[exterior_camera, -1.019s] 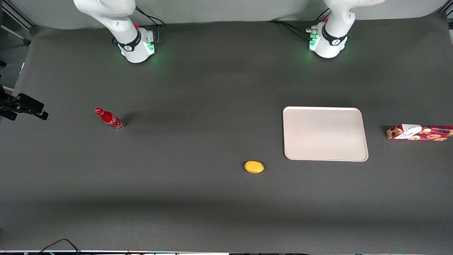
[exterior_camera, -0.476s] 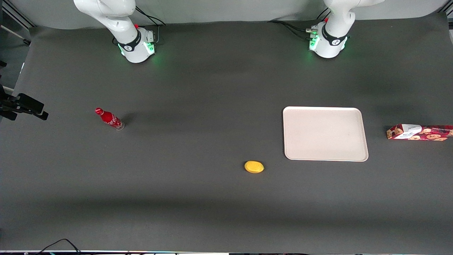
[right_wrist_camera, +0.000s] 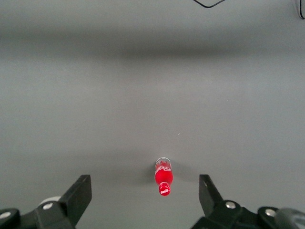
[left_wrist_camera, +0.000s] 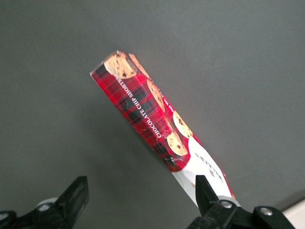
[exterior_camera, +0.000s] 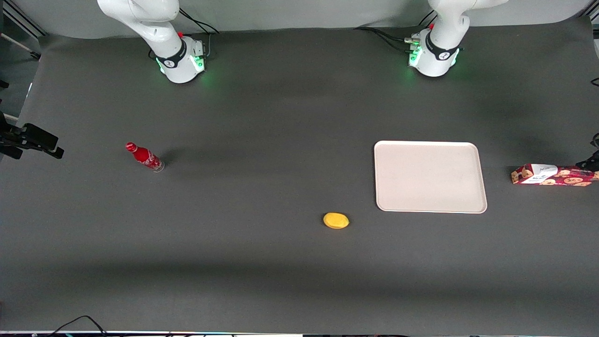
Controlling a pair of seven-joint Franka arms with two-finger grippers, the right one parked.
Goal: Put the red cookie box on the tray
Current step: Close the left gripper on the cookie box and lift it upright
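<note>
I will next set the red cookie box on the tray (exterior_camera: pixel 429 176), so my left gripper will grab the box by its middle (exterior_camera: pixel 561 174) beside the white label.
The red cookie box (exterior_camera: pixel 554 175) lies flat on the dark table at the working arm's end, its white label patch toward the tray. The off-white tray (exterior_camera: pixel 429 176) lies beside it, toward the table's middle, with nothing on it. My left gripper (left_wrist_camera: pixel 141 193) hovers above the box (left_wrist_camera: pixel 152 124), open and empty, with one fingertip (left_wrist_camera: pixel 205 190) over the label end and the other over bare table. In the front view only a dark part of the gripper (exterior_camera: pixel 592 162) shows at the picture's edge, over the box's outer end.
A yellow oval object (exterior_camera: pixel 336 220) lies nearer the front camera than the tray. A small red bottle (exterior_camera: pixel 144 157) stands toward the parked arm's end and shows in the right wrist view (right_wrist_camera: pixel 163 177). My parked right gripper shows at that table edge.
A dark part of my left gripper has come into the front view at the edge above the box's outer end. The box, tray and other objects have not moved.
</note>
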